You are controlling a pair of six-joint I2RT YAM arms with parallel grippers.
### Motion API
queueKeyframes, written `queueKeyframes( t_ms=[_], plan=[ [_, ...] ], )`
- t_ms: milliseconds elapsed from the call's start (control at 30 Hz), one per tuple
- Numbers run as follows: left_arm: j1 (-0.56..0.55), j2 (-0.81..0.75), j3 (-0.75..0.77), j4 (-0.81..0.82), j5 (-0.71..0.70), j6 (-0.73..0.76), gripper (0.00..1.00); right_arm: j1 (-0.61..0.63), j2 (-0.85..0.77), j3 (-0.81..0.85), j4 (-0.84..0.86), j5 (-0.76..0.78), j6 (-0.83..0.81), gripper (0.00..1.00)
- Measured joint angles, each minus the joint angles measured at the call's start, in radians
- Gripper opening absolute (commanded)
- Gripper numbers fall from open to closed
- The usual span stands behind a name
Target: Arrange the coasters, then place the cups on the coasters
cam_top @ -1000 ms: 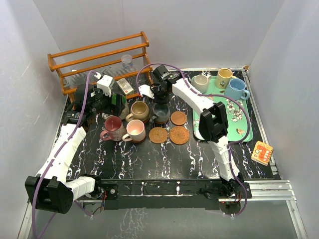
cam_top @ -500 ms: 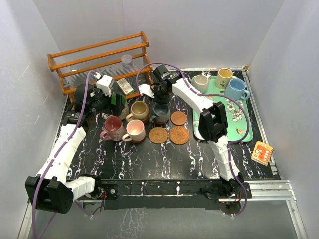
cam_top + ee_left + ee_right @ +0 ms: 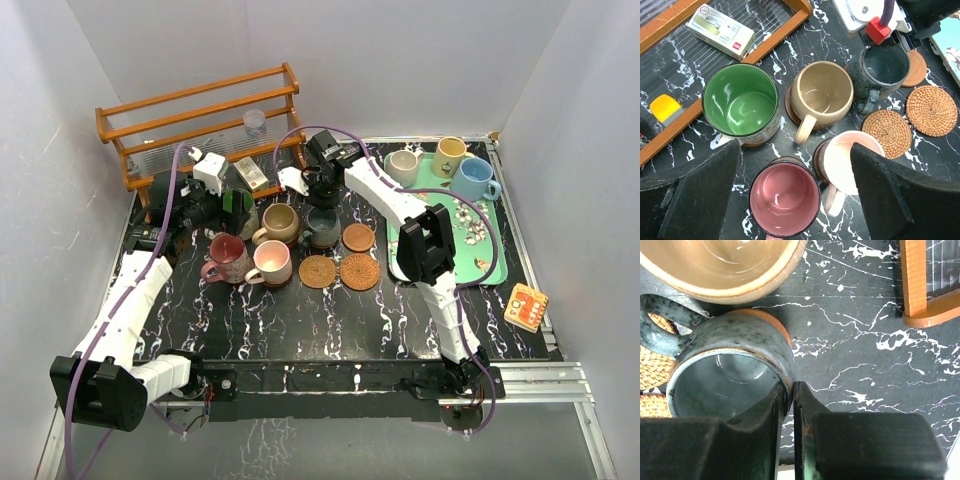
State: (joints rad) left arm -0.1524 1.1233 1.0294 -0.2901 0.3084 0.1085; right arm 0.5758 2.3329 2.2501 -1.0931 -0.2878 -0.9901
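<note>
The robot's right gripper is ready to open: the grey-blue cup (image 3: 323, 227) is upright over the orange wood coaster, whose edge shows at the cup's base, and the cup would land.
My right gripper (image 3: 790, 390) is shut on the rim of the grey-blue cup (image 3: 730, 375), one finger inside and one outside. That cup (image 3: 323, 227) stands over an orange wood coaster (image 3: 765, 316). My left gripper (image 3: 795, 190) hangs open above the maroon cup (image 3: 785, 200) and the pink cup (image 3: 852, 162), gripping nothing. The green cup (image 3: 741, 100) and the tan cup (image 3: 821, 92) stand behind them, each on a wood coaster. Two wicker coasters (image 3: 889, 134) (image 3: 931, 110) and one wood coaster (image 3: 916, 67) lie bare. Cream (image 3: 403, 166), yellow (image 3: 449, 155) and blue (image 3: 473, 178) cups sit on the tray.
A green floral tray (image 3: 450, 235) lies at the right. A wooden rack (image 3: 200, 110) stands at the back left with a clear plastic cup (image 3: 255, 122) on it. A small box (image 3: 720, 31) lies by the rack's base. An orange card (image 3: 526, 306) sits near the right edge.
The right arm's elbow has shifted very slightly left. The cups and coasters stay where they were, and both grippers keep their states.
</note>
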Motion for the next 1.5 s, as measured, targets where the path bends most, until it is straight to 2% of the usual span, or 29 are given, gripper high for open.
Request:
queueKeyframes(
  t_ms=[167, 600, 1000, 1300, 1500],
  plan=[
    [0.002, -0.006, 0.000, 0.000, 0.003, 0.000, 0.90, 0.000, 0.000, 0.000, 0.000, 0.001, 0.006, 0.04],
    [0.006, -0.008, -0.010, 0.004, 0.008, 0.003, 0.91, 0.000, 0.000, 0.002, 0.024, 0.000, 0.056, 0.30],
    [0.006, -0.008, -0.016, 0.006, 0.014, 0.003, 0.91, 0.000, -0.020, 0.002, 0.053, 0.000, 0.112, 0.39],
    [0.006, -0.008, -0.018, 0.014, 0.023, 0.003, 0.91, -0.030, -0.248, -0.057, 0.132, -0.031, 0.183, 0.43],
    [0.006, -0.010, -0.034, 0.024, 0.035, 0.003, 0.91, -0.150, -0.408, -0.158, 0.217, -0.051, 0.240, 0.45]
  ],
)
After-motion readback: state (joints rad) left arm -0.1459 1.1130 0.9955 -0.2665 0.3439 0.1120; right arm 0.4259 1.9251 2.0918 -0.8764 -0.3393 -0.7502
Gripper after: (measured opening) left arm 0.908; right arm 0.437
